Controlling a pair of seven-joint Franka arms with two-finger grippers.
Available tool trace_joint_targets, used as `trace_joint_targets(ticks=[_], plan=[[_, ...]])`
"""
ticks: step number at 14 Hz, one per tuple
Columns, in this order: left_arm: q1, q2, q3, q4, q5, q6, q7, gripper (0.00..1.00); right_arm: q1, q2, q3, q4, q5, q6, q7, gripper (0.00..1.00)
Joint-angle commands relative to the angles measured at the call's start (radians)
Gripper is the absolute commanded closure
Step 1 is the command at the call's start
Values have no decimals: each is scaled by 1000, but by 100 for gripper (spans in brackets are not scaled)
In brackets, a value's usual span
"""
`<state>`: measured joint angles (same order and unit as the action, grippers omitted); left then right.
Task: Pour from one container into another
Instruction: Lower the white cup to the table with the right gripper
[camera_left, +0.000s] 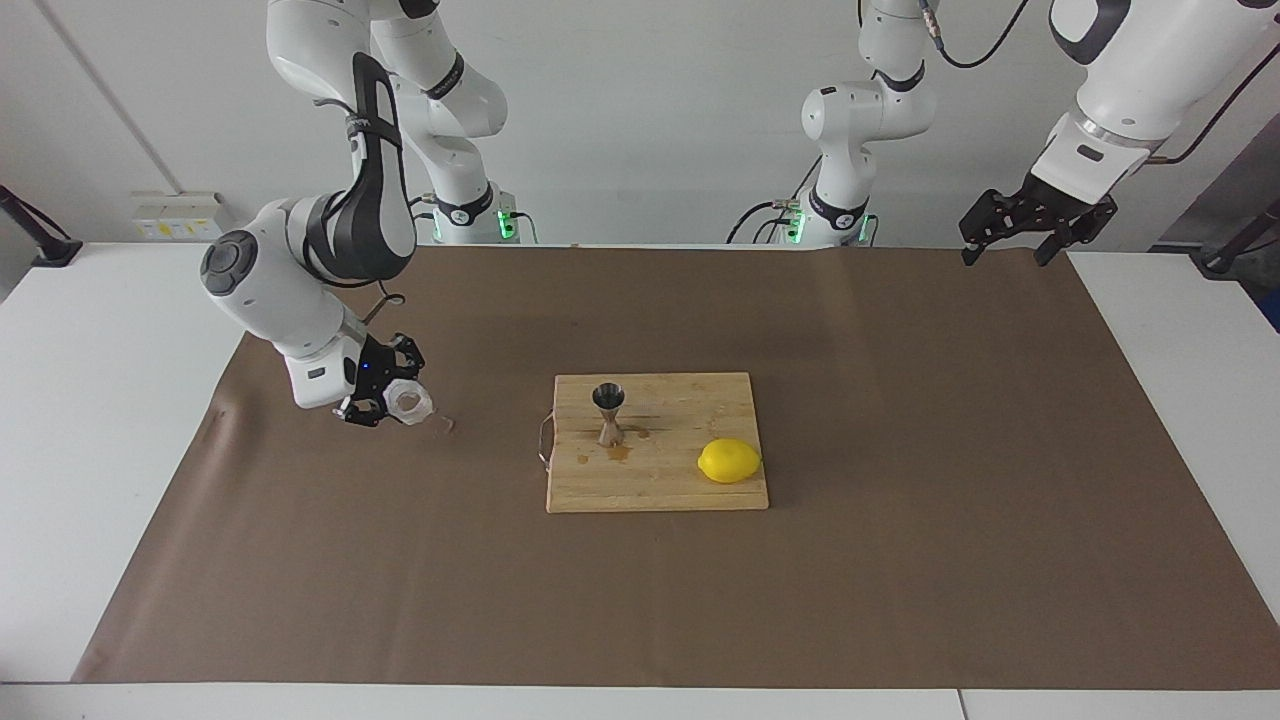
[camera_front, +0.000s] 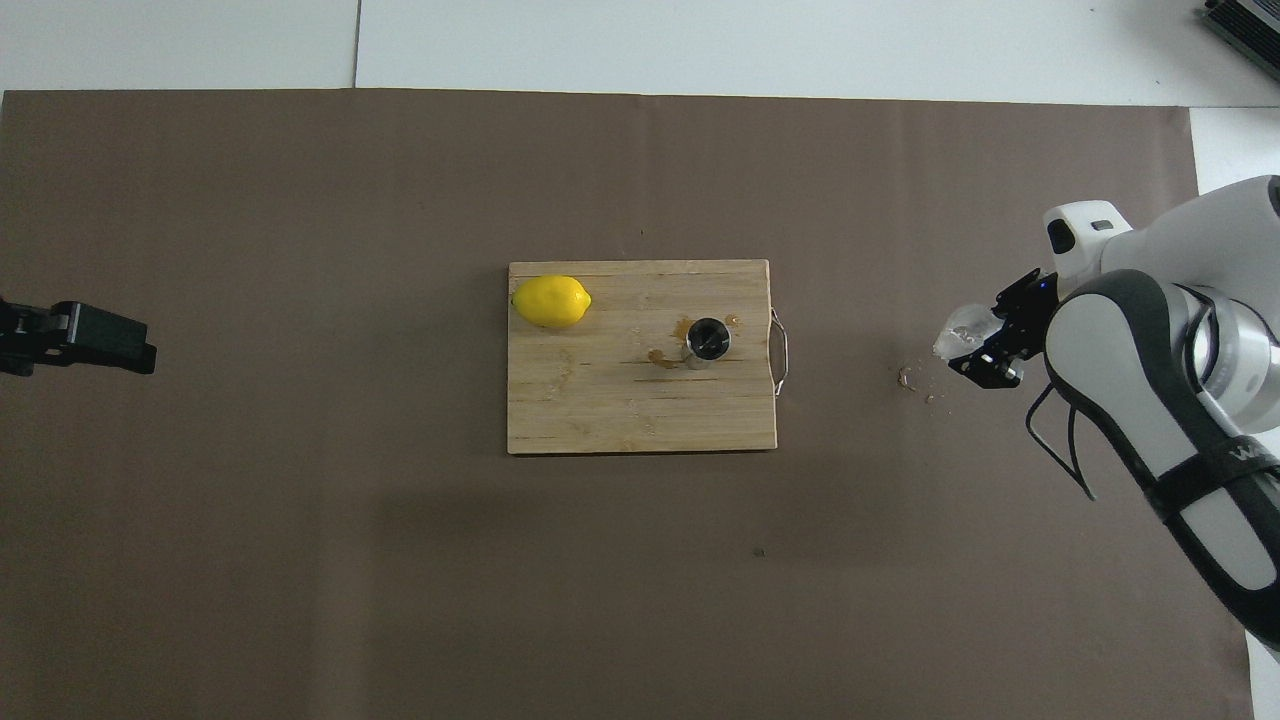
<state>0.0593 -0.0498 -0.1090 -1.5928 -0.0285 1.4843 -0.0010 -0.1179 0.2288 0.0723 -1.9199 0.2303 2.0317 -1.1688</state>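
The robot's right gripper will stay closed and keep holding the small clear cup, because the cup hangs tilted above the brown paper. It should lower the cup about 8 cm first, then let go.
My right gripper (camera_left: 392, 403) (camera_front: 985, 352) is shut on the small clear cup (camera_left: 409, 402) (camera_front: 958, 329). It holds the cup tipped, low over the brown paper, toward the right arm's end of the table and well away from the board. The steel jigger (camera_left: 608, 412) (camera_front: 707, 340) stands upright on the wooden cutting board (camera_left: 680, 485) (camera_front: 600, 400), with brown wet stains beside its foot. My left gripper (camera_left: 1005, 255) (camera_front: 140, 352) waits open and empty in the air over the left arm's end of the paper.
A yellow lemon (camera_left: 729, 461) (camera_front: 551, 301) lies on the board's corner toward the left arm's end. Small spilled specks (camera_left: 445, 424) (camera_front: 908, 378) mark the paper between the cup and the board. Brown paper (camera_left: 900, 560) covers the table's middle.
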Motion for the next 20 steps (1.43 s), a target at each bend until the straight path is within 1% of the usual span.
trace_joint_targets(ticks=[1,5,6,11,12,13,14,15,18,20], plan=[[8,-12,-3,-12,-5,-7,-5,0,-19,18,14,-36,38,65,-71,100],[8,-12,-5,-12,-5,-9,-5,0,-19,70,14,-56,72,163,-243,100],[8,-12,-5,-12,-5,-9,-5,0,-19,72,14,-70,82,183,-267,100],[8,-12,-3,-12,-5,-9,-5,0,-16,63,14,-138,87,237,-301,100],[8,-12,-5,-12,-5,-9,-5,0,-16,60,14,-151,87,246,-301,97],[8,-12,-3,-12,-5,-9,-5,0,-14,58,15,-157,90,248,-299,83],[8,-12,-5,-12,-5,-9,-5,0,-12,57,14,-157,90,248,-296,47],[8,-12,-5,-12,-5,-9,-5,0,-8,50,14,-157,90,248,-295,0],[8,-12,-5,-12,-5,-9,-5,0,-5,37,14,-157,90,237,-273,0],[8,-12,-5,-12,-5,-7,-5,0,0,12,14,-153,90,231,-232,0]])
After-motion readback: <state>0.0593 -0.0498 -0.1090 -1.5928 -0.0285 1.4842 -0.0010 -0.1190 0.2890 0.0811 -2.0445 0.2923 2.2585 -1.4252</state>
